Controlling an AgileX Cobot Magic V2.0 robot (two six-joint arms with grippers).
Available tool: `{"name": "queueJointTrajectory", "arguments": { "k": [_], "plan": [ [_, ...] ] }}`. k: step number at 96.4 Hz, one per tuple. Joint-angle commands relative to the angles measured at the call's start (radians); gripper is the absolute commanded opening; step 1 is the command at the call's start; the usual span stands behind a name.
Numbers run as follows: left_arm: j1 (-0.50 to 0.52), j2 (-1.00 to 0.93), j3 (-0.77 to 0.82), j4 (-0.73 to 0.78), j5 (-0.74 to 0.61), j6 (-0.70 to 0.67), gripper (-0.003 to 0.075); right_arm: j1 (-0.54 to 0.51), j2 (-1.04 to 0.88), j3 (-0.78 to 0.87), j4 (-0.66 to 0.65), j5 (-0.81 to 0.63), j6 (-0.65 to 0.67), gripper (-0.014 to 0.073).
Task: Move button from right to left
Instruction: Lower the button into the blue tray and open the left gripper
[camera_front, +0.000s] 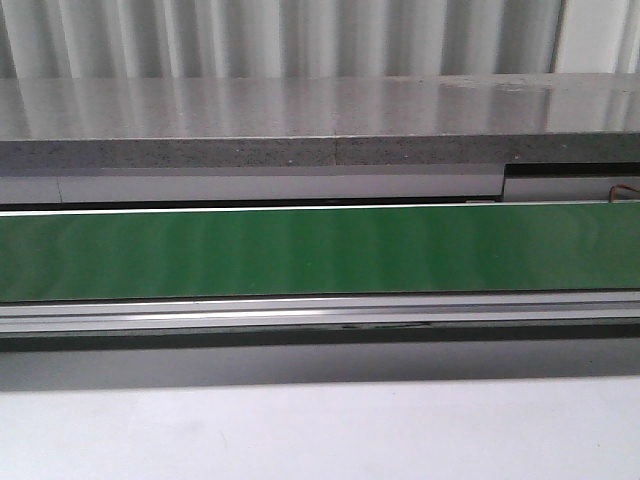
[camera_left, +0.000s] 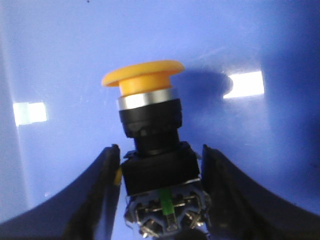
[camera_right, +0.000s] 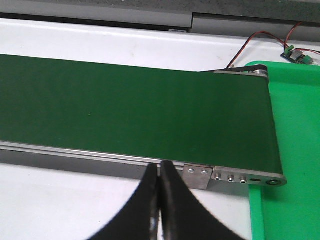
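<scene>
The orange-yellow cap (camera_left: 143, 75) casts its shadow close beside it on the blue surface. My left gripper needs to open now, and the button (camera_left: 150, 130) would lie there.
The button (camera_left: 150, 130) shows only in the left wrist view: an orange-yellow mushroom cap, a silver ring, a black collar and a black-and-grey block base with metal terminals. My left gripper (camera_left: 161, 148) is shut on the button, its black fingers against the sides of the black block, the cap pointing away from the camera. A blue surface (camera_left: 60, 60) lies close behind, and the cap casts a shadow on it. My right gripper (camera_right: 160, 167) is shut and holds nothing; it hangs over the white table at the near rail of the green belt (camera_right: 125, 110). Neither gripper appears in the front view.
The green conveyor belt (camera_front: 320, 250) runs across the front view between metal rails, with a grey ledge behind it. A green tray (camera_right: 295, 150) sits at the belt's end. A small circuit board (camera_right: 297, 55) with red and black wires lies beyond the tray.
</scene>
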Motion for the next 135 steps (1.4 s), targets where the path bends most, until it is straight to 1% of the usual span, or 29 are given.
{"name": "queueJointTrajectory", "arguments": {
  "k": [1,9,22,29,36,75,96,103,116,127,135],
  "plan": [
    [0.014,-0.044,-0.025,-0.054,-0.016,0.046,0.0124,0.0,0.003,-0.027,-0.001,-0.073,-0.009,-0.0067],
    [0.016,-0.044,-0.025,-0.093,-0.012,0.084,0.0218,0.0,0.003,-0.027,-0.001,-0.073,-0.009,-0.0067],
    [0.016,-0.044,-0.025,-0.095,-0.012,0.097,0.036,0.0,0.003,-0.027,-0.001,-0.073,-0.009,-0.0067],
    [0.016,-0.044,-0.025,-0.095,-0.012,0.098,0.0414,0.0,0.003,-0.027,-0.001,-0.073,-0.009,-0.0067],
    [0.016,-0.044,-0.025,-0.095,-0.012,0.102,0.0441,0.0,0.003,-0.027,-0.001,-0.073,-0.009,-0.0067],
    [0.016,-0.047,-0.036,-0.111,-0.016,0.102,0.0446,0.0,0.003,-0.027,-0.001,-0.073,-0.009,-0.0067],
    [0.016,-0.108,-0.046,-0.203,-0.054,0.102,0.0442,0.0,0.003,-0.027,-0.001,-0.073,-0.009,-0.0067],
    [0.016,-0.142,-0.046,-0.259,-0.056,0.102,0.0442,0.0,0.003,-0.027,-0.001,-0.073,-0.009,-0.0067],
    [0.016,-0.214,-0.046,-0.381,-0.037,0.102,0.0442,0.0,0.003,-0.027,-0.001,-0.073,-0.009,-0.0067],
    [0.012,-0.276,-0.046,-0.43,-0.008,0.102,0.0441,0.0,0.003,-0.027,-0.001,-0.073,-0.009,-0.0067],
    [-0.01,-0.322,-0.044,-0.453,-0.005,0.102,0.0441,0.0,0.003,-0.027,-0.001,-0.073,-0.009,-0.0067]
  ]
}}
